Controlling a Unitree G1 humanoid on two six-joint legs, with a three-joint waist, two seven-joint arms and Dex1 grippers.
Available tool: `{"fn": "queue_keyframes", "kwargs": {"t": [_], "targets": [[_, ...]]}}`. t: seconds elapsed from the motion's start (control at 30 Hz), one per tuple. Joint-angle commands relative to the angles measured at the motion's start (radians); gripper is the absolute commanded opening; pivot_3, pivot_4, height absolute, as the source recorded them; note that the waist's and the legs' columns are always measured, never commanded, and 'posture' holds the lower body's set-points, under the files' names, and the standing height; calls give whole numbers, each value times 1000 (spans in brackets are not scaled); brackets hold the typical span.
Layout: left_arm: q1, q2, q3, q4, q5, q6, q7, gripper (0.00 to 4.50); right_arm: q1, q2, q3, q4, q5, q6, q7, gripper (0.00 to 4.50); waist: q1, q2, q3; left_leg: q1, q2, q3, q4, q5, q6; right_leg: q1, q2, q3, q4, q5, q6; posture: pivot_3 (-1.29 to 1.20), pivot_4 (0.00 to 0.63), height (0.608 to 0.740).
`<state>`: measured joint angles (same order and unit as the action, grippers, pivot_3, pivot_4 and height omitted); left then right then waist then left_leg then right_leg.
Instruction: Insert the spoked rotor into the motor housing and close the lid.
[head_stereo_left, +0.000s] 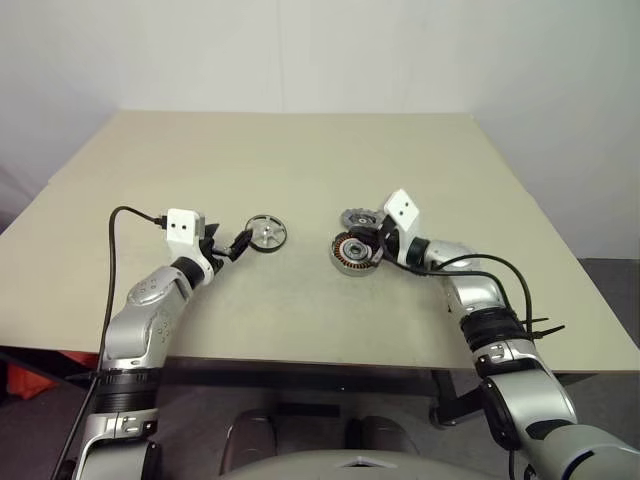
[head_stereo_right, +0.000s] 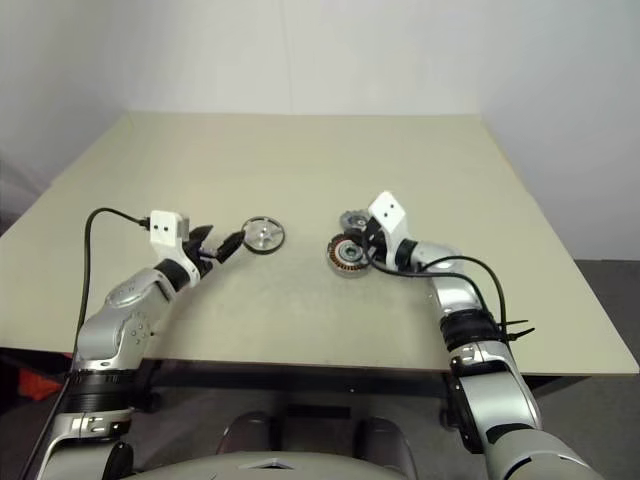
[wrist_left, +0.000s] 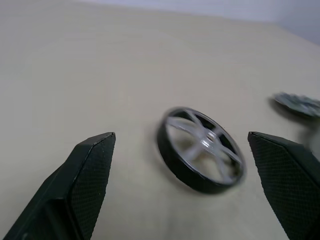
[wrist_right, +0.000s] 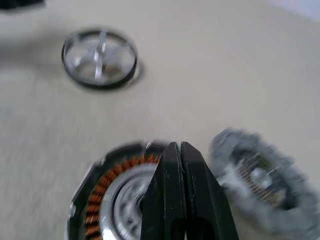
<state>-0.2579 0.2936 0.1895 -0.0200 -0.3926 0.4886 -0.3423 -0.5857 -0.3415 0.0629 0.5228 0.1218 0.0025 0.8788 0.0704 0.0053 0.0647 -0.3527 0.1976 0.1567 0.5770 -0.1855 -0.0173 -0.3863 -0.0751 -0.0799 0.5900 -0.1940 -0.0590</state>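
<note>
The table is visible between my left gripper's fingers and the rotor's dark rim (head_stereo_left: 267, 233), so my fingers would miss if they closed now. I should lower my left gripper about 4 cm and move it about 4 cm toward the rotor first, then close on the rim.
The spoked rotor (head_stereo_left: 266, 232) lies tilted on the table, a silver wheel with a dark rim. My left gripper (head_stereo_left: 235, 243) is open just to its left, and in the left wrist view the rotor (wrist_left: 200, 150) lies ahead between the two spread fingers (wrist_left: 85, 185). The motor housing (head_stereo_left: 352, 252), with copper windings around a silver centre, sits right of the rotor. My right gripper (wrist_right: 179, 146) is shut, its tips over the housing's (wrist_right: 112, 200) back right rim with nothing seen between them. The notched lid (head_stereo_left: 356, 218) lies just behind the housing.
The beige table (head_stereo_left: 300, 150) stretches wide behind the parts. Its front edge (head_stereo_left: 330, 362) runs close below both arms. A black cable (head_stereo_left: 115, 250) loops off the left wrist.
</note>
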Motion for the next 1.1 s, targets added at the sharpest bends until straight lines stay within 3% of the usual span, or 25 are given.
{"fn": "queue_keyframes", "kwargs": {"t": [0.03, 0.47, 0.63, 1.0, 1.1], "targets": [[-44, -2, 45, 6, -30, 91, 61, 4500, -44, -13, -38, -69, 42, 12, 1, 37, 0, 0, 0, 0, 0, 0, 0, 0, 0, 0, 0, 0, 0, 0, 0, 0, 0, 740], [-81, -49, 121, 64, -148, 257, 95, 4500, -50, -24, -51, -47, 47, -10, -6, 37, 2, 0, 0, -3, -1, 0, 0, 0, 0, -2, 0, 0, 0, 0, 0, 0, 0, 740], [-121, -120, 166, 102, -241, 329, 109, 4500, -50, -19, -52, -48, 50, -13, -8, 37, 6, 0, 0, -3, -1, 0, 1, 0, 0, -2, 0, 0, 0, 0, 0, 0, 0, 740], [-140, -177, 195, 146, -301, 363, 136, 4500, -44, -21, -53, -58, 50, -13, -18, 37, 9, 0, 0, -6, -1, 0, 1, 0, 1, -4, 0, -1, 0, 0, -1, 0, 0, 740], [-142, -183, 216, 152, -321, 353, 149, 3897, -43, -24, -55, -57, 49, -15, -20, 0, 9, 0, 0, -6, -1, 0, 1, 0, 1, -4, 0, -1, 0, 0, -1, 0, 0, 740]]}}
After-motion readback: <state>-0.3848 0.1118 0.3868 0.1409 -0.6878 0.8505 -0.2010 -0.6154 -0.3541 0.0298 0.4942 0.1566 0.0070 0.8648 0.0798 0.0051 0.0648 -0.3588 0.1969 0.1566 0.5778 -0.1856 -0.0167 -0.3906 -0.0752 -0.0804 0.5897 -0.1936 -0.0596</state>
